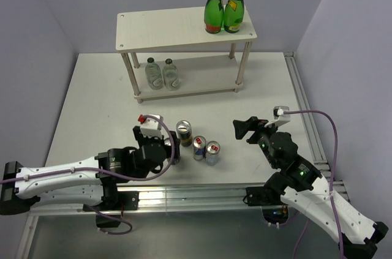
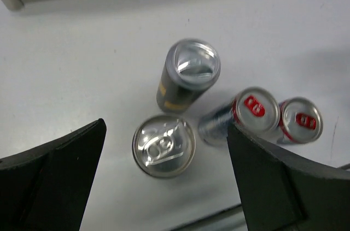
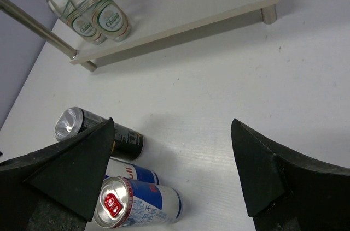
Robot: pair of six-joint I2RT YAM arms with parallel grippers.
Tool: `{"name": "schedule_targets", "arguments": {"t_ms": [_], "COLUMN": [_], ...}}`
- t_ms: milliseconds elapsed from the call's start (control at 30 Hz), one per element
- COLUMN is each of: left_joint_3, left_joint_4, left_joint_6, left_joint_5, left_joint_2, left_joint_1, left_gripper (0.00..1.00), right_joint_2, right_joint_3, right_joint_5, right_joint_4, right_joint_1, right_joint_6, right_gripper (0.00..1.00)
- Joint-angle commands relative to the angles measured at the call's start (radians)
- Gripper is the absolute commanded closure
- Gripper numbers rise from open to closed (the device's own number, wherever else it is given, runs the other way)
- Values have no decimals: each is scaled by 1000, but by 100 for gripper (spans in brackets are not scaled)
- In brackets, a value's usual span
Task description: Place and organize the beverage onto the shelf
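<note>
I should grab the tall black can by its upper sides with my left gripper, so its base stays free to stand on the shelf (image 1: 165,29).
The shelf (image 1: 165,29) stands at the back. Two clear glass bottles (image 1: 162,74) stand on its lower board, also in the right wrist view (image 3: 106,15). Two black-and-yellow cans and two silver-blue cans stand close together on the table. One black can (image 1: 184,129) is free. The other (image 2: 163,145) is right under my open left gripper (image 2: 167,132), still below its fingertips. The silver-blue cans (image 1: 199,147) (image 1: 212,152) stand to its right. My right gripper (image 1: 244,130) is open and empty, right of the cans (image 3: 139,203).
Two tall green glass bottles (image 1: 223,7) stand on the right end of the shelf's top board. The shelf's lower board (image 3: 180,7) has bare room right of the clear bottles. A metal rail (image 1: 202,195) runs along the table's near edge.
</note>
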Motion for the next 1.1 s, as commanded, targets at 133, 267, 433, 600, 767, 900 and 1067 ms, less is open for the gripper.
{"name": "schedule_targets", "arguments": {"t_ms": [133,267,433,600,767,900,1067], "left_joint_3": [-58,-64,-61,-60,-18,-61,-153], "left_joint_4": [-198,-213,-264,-282,-290,-130,159], "left_joint_6": [-384,-471,-631,-714,-728,-589,-375], "left_joint_5": [-120,-172,-254,-344,-384,-367,-311], "left_joint_2": [19,112,300,431,491,492,455], "left_joint_1": [-178,-238,-263,-257,-235,-196,-146], "left_gripper": [1,1,1,0,1,1,1], "right_joint_2": [1,-4,-2,-5,-4,-4,-2], "right_joint_3": [-4,-5,-4,-5,-5,-5,-5], "right_joint_5": [7,8,7,7,10,7,8], "right_joint_4": [30,33,32,29,27,30,28], "right_joint_1": [6,6,4,4,4,4,4], "right_joint_6": [-8,-10,-8,-8,-7,-7,-8], "right_gripper": [7,7,7,7,7,7,7]}}
